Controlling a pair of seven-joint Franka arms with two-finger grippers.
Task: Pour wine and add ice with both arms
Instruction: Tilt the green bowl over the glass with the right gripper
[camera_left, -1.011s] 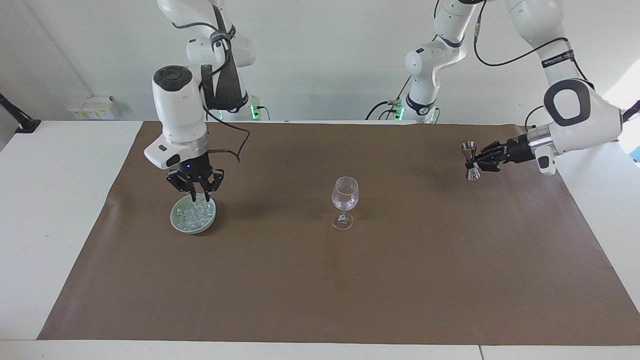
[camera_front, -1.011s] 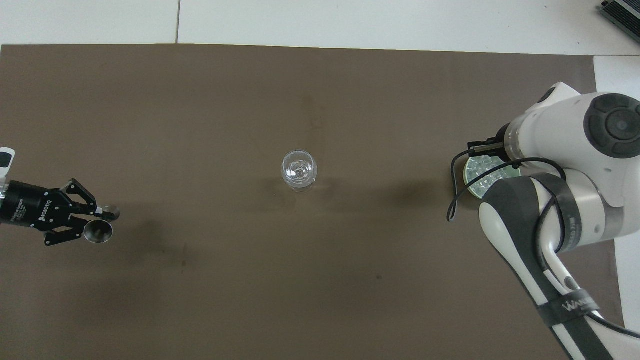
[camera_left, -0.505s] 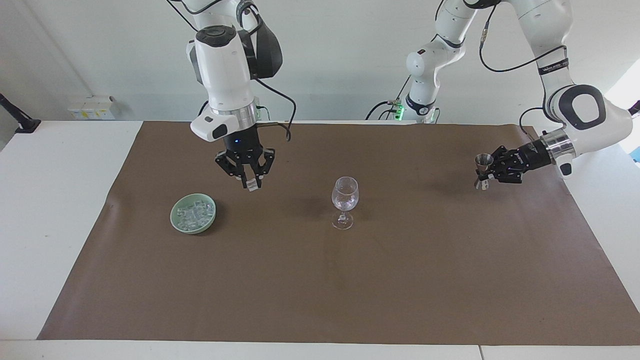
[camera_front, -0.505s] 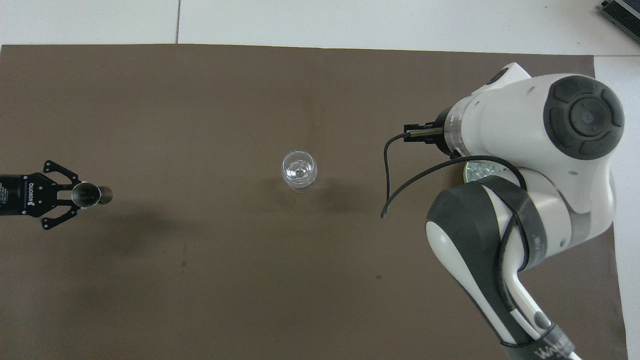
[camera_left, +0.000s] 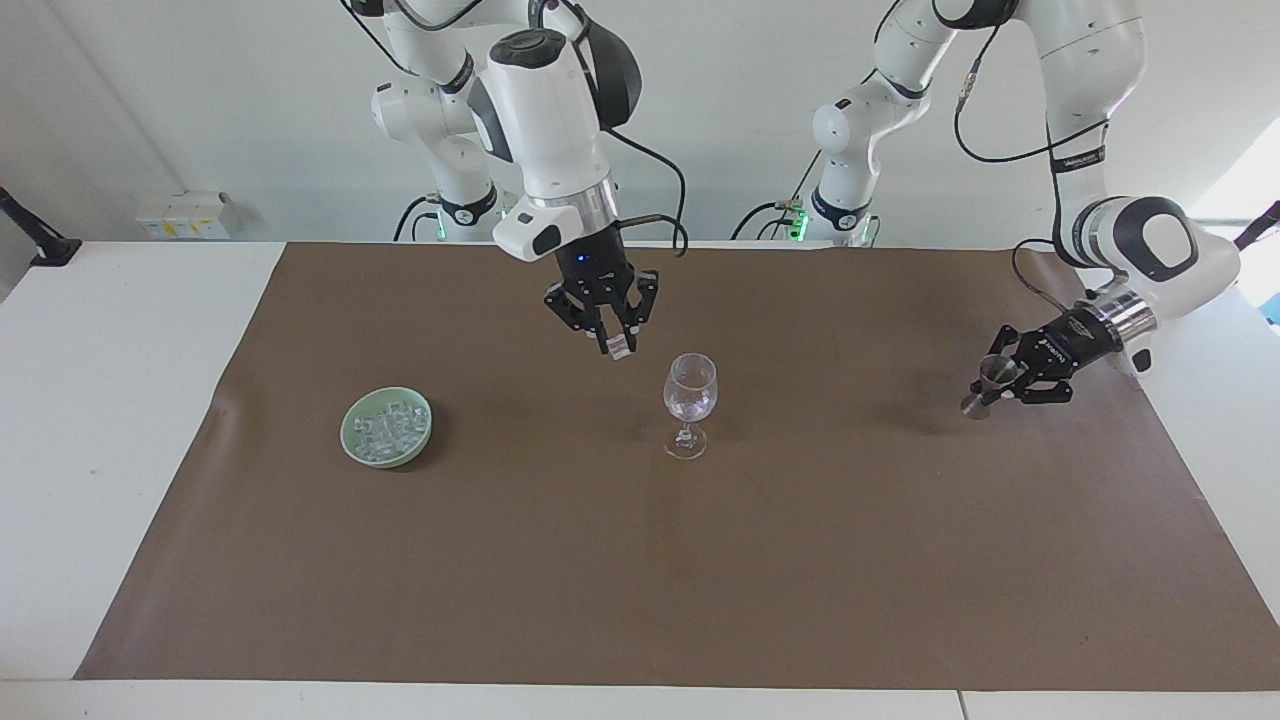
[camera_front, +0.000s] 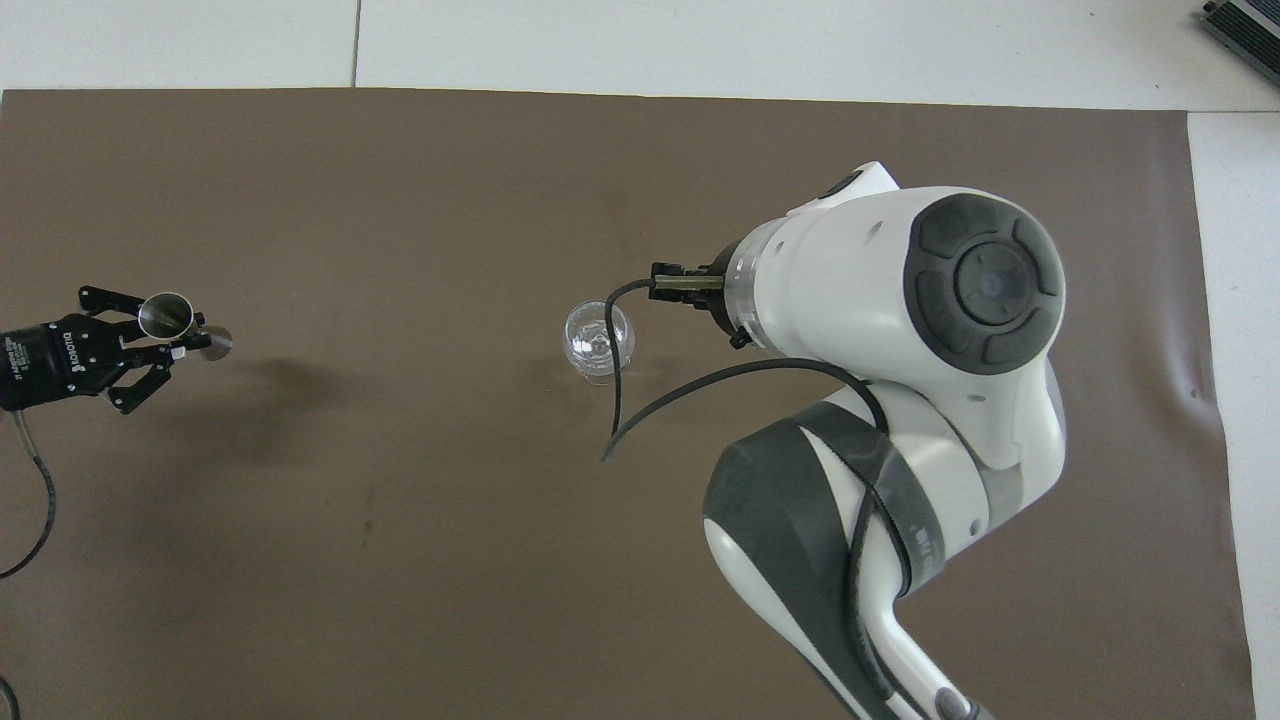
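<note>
My left gripper needs to keep holding the steel jigger, because the jigger hangs above the brown mat in the overhead view, apart from its shadow. I should lower the gripper about 8 cm and move it about 4 cm toward the wine glass first, then let go of the jigger.
A clear wine glass stands upright at the middle of the brown mat; it also shows in the overhead view. My right gripper hangs in the air just beside the glass's rim, toward the right arm's end, shut on one small ice cube. In the overhead view its own wrist hides it. The heap of ice lies in a pale green dish, hidden in the overhead view. My left gripper is shut on a tilted steel jigger, low over the mat; both show in the overhead view, the left gripper and the jigger.
The brown mat covers most of the white table. The right arm's cable loops over the mat beside the glass. A small grey device lies at the table's corner farthest from the robots.
My right gripper lifted an ice cube out of the dish and carried it across to beside the glass's rim. My left gripper moved level over the mat with the jigger, tilting it.
</note>
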